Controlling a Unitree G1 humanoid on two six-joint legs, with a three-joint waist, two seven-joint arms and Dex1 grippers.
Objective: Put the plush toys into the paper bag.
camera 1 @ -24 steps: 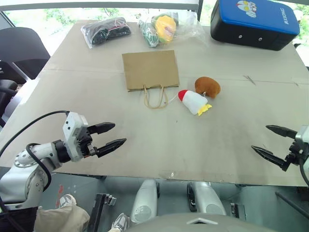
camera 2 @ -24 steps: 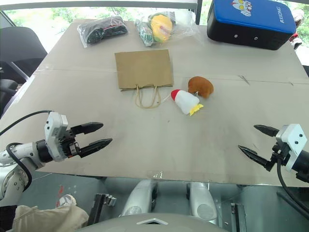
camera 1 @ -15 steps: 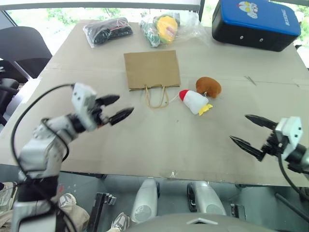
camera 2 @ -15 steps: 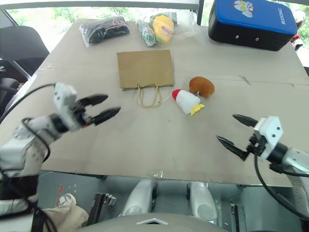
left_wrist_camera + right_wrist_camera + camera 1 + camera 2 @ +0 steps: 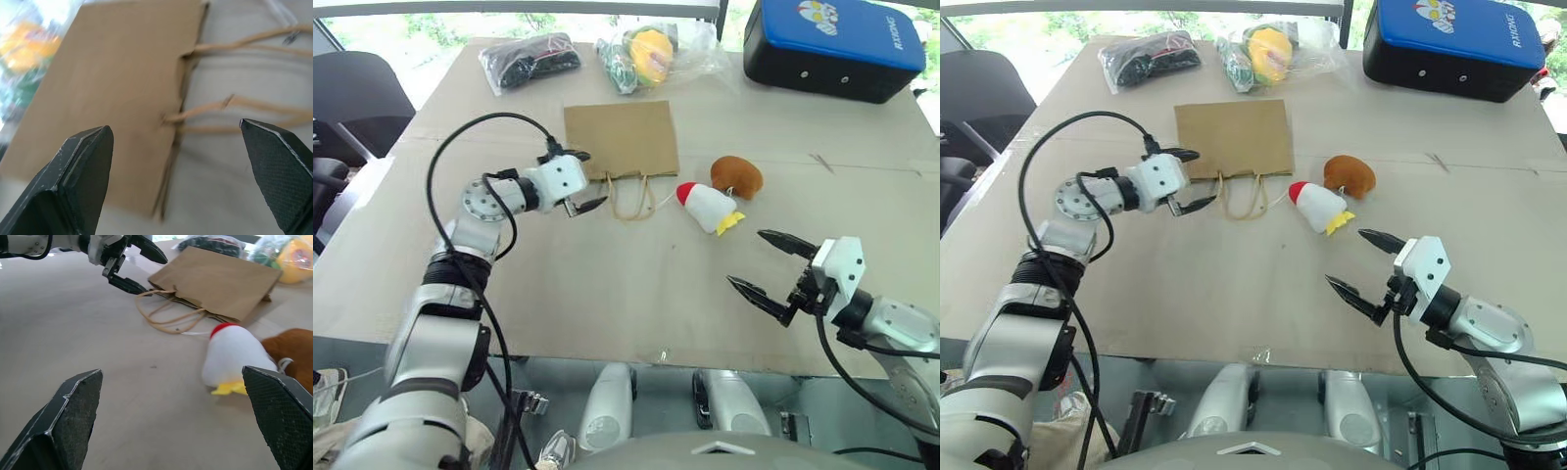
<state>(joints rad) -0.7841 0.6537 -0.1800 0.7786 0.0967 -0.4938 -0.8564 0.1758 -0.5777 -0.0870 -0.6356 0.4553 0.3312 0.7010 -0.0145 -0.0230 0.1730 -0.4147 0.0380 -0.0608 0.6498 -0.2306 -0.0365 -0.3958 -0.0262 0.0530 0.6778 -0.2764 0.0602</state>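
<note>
My left gripper should grab the bag next so that the paper bag's opening stays free for the plush toys. It should hold the bag by its twisted loop handle.
A flat brown paper bag lies mid-table, its mouth and loop handles facing me. To the right of the handles lies a white plush toy with a red tip and yellow end. A rounded brown plush toy sits just behind it. My left gripper is open at the bag's near left corner, its fingers straddling the mouth edge beside the handles. Nothing is between them. Lower right of the toys, my right gripper is open and empty, pointing at the white toy.
A blue and black hard case stands at the far right. A black bundle in clear plastic and a yellow-green item in clear plastic lie behind the bag. A dark chair is left of the table.
My left gripper has swung forward and right from the near left of the table to the bag's mouth. My right gripper has moved left toward the toys. Both stayed open.
</note>
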